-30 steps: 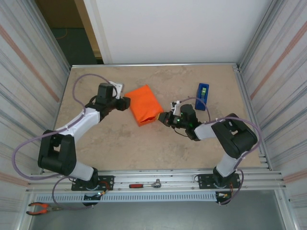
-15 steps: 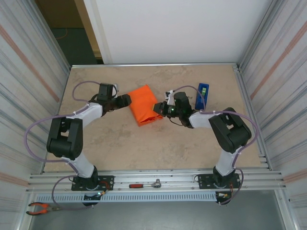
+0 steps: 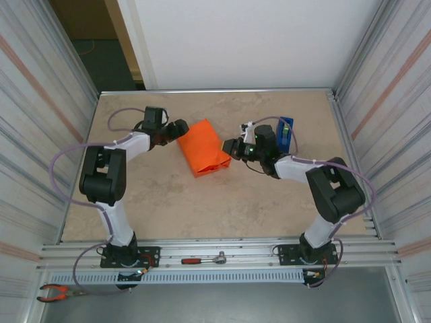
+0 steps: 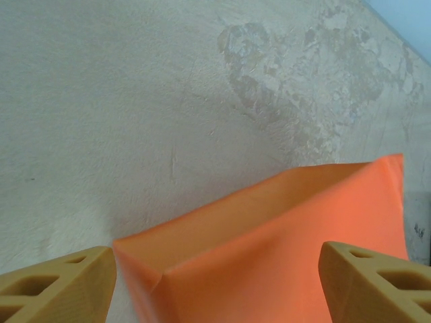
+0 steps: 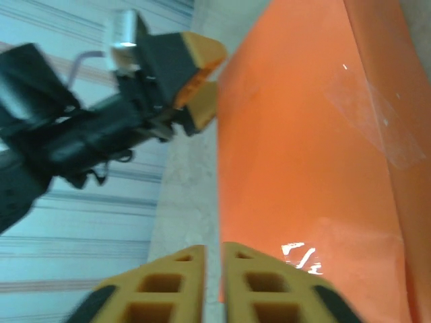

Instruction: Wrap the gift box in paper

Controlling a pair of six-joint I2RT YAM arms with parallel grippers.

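Next, the left gripper grabs the orange paper's folded corner at the gift box's open end, to set the gift box upright for wrapping.
The gift box lies mid-table, covered in the orange paper, with its long axis slanting. My left gripper is at the box's far-left corner. Its fingers are spread wide, and a folded paper corner lies between them, untouched. My right gripper is against the box's right edge. Its fingertips are only a narrow slit apart, well above the table, with nothing between them. Beside them the orange paper carries strips of clear tape. The left gripper also appears at the far end of the box.
A blue tape dispenser stands just behind my right arm's wrist. A red-handled tool lies on the front rail and pliers lie at the bottom left. Corrugated walls close in both sides.
The left gripper has swung farther back to the box's far-left corner and opened wider. The right gripper has moved up along the box's right edge, and its jaws have parted slightly.
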